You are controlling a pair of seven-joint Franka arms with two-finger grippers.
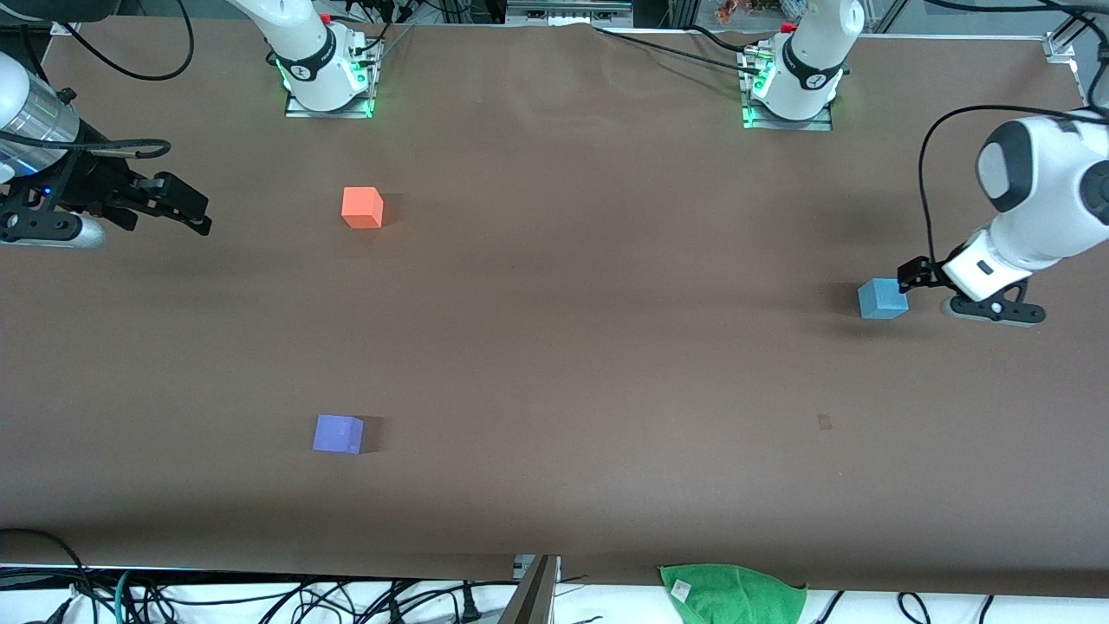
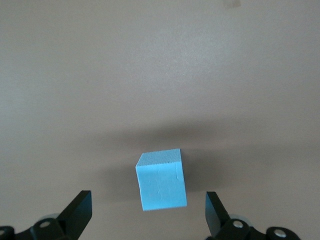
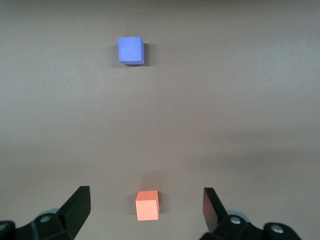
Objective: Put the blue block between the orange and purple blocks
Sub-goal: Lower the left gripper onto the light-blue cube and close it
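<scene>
My left gripper grabs the light blue block's two opposite sides next, to set the light blue block (image 1: pixel 882 299) between the orange and purple blocks.
The light blue block (image 1: pixel 882 299) (image 2: pixel 161 180) rests on the brown table toward the left arm's end. My left gripper (image 1: pixel 934 291) (image 2: pixel 147 200) is still well above it and open; the block sits in the gap just ahead of the fingertips, touching neither one. The orange block (image 1: pixel 362 207) (image 3: pixel 147 205) lies toward the right arm's end. The purple block (image 1: pixel 338 433) (image 3: pixel 131 50) lies nearer to the front camera than the orange one, with a wide bare stretch between them. My right gripper (image 1: pixel 192 213) (image 3: pixel 146 195) waits open, holding nothing, off to the side of the orange block.
A green cloth (image 1: pixel 732 594) lies at the table's edge nearest the front camera, with a metal post (image 1: pixel 533 591) and cables beside it. A small dark mark (image 1: pixel 824 422) shows on the table cover. Both arm bases (image 1: pixel 325 65) (image 1: pixel 793 82) stand along the robots' edge.
</scene>
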